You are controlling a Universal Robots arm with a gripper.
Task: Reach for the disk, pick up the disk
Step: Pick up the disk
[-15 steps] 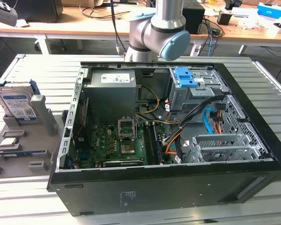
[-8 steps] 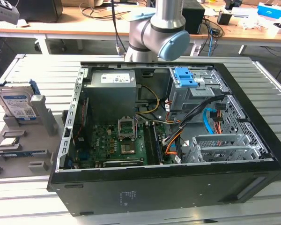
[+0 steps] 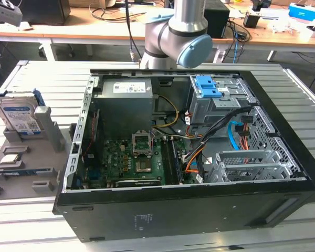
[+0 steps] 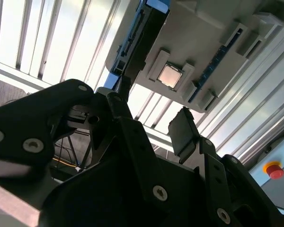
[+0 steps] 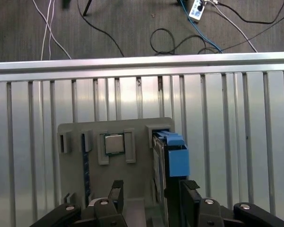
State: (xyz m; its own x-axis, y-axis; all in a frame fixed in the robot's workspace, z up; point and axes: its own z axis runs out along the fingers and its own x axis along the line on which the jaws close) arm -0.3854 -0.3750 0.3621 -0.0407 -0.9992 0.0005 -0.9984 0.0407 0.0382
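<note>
I should grab the disk by its free upper edge (image 3: 17,96) next, because the grey holder has the disk's lower part between its posts. Then my gripper can pick up the disk.
The disk (image 3: 20,116) stands on edge in a slot of a grey holder (image 3: 50,131) at the exterior view's left, its white-and-blue label facing the camera. In the first wrist view the disk (image 5: 173,156) appears edge-on, dark with bright blue rails. My gripper (image 5: 152,194) is open above the holder with nothing between its black fingers (image 5: 116,191). The disk's near end lies close to one finger without touching it. In the second wrist view the gripper (image 4: 149,118) hangs apart from the disk (image 4: 142,33).
A small square silver chip (image 5: 114,143) sits in the holder beside the disk. An open black computer case (image 3: 189,152) fills the middle of the slatted metal table (image 3: 37,79). The arm's grey body (image 3: 173,37) stands behind the case. Cables lie on the floor (image 5: 170,38).
</note>
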